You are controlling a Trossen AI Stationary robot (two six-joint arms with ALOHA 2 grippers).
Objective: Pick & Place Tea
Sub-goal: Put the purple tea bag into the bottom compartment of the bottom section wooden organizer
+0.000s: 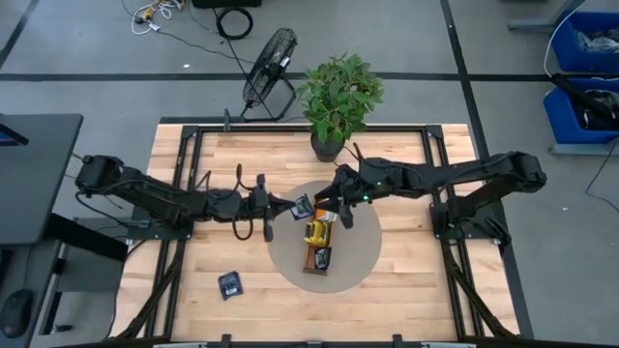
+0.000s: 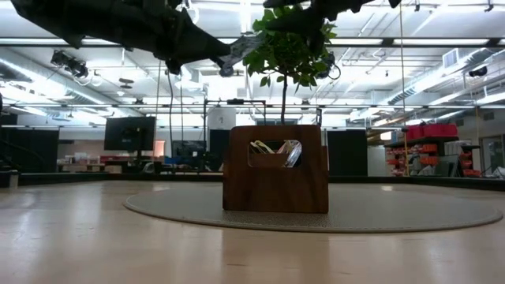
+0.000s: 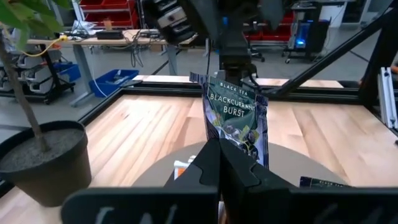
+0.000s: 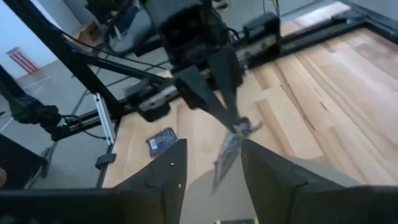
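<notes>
Next, my right gripper grabs the sachet by its loose end [image 1: 310, 208] to place the navy sachet in the wooden tray [image 1: 317, 253].
My left gripper [image 1: 293, 207] [image 3: 221, 158] is shut on a dark navy tea sachet [image 1: 304, 206] [image 3: 235, 115] printed "Blackcurrant Burst", held in the air over the far end of the brown wooden tray [image 1: 317, 253] [image 2: 275, 168]. My right gripper [image 1: 325, 201] [image 4: 214, 168] is open. Its fingers stand on either side of the sachet's free end [image 4: 227, 152]; I cannot tell whether they touch it. Yellow [image 1: 317, 232] and navy [image 1: 321, 257] sachets lie in the tray. Another navy sachet [image 1: 230, 284] lies flat on the table near the front left. My left gripper pinches the navy sachet between its two fingers at the edge nearest to it [image 3: 241, 148]. It comes in roughly level from the table's left. The sachet is lifted clear and stands out beyond the fingertips toward the right gripper.
The tray stands on a round grey mat [image 1: 360, 263] at the table's middle. A potted plant [image 1: 329, 145] [image 3: 43, 162] stands just beyond the mat at the far side, close to both grippers. A black fan [image 1: 269, 72] is on the floor beyond the table.
</notes>
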